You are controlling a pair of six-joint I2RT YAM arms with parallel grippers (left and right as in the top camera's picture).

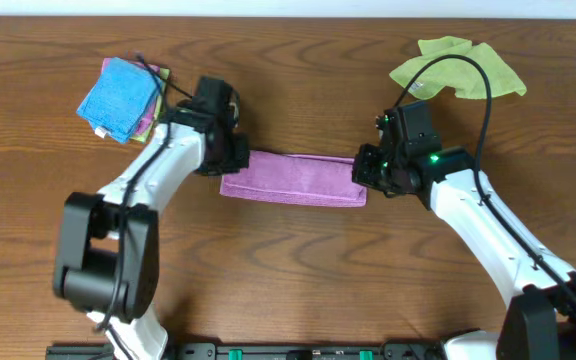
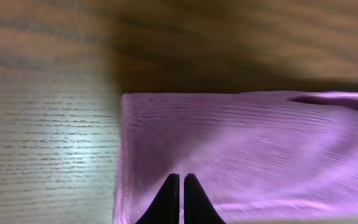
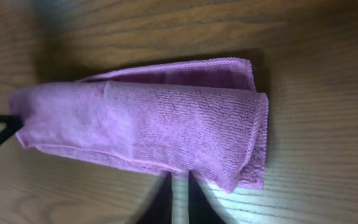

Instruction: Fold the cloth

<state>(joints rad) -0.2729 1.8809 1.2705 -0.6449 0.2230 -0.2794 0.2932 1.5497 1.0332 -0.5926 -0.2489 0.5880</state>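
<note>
The robot's right gripper will next grab the purple cloth's near edge at its layered end (image 1: pixel 357 203) (image 3: pixel 225 182), to fold that end of the cloth over the folded cloth.
The purple cloth (image 1: pixel 293 178) lies on the wooden table as a long, narrow folded strip. My left gripper (image 1: pixel 230 158) is at its left end. In the left wrist view its fingers (image 2: pixel 181 177) are pressed together with their tips over the cloth (image 2: pixel 247 149), which lies flat. My right gripper (image 1: pixel 371 172) is at the strip's right end. In the right wrist view its fingers (image 3: pixel 180 177) are nearly together and meet the near edge of the folded cloth (image 3: pixel 166 124), whose layered end shows at the right.
A stack of blue and other coloured cloths (image 1: pixel 120 98) lies at the back left. A crumpled yellow-green cloth (image 1: pixel 458 66) lies at the back right. Black cables run over both arms.
</note>
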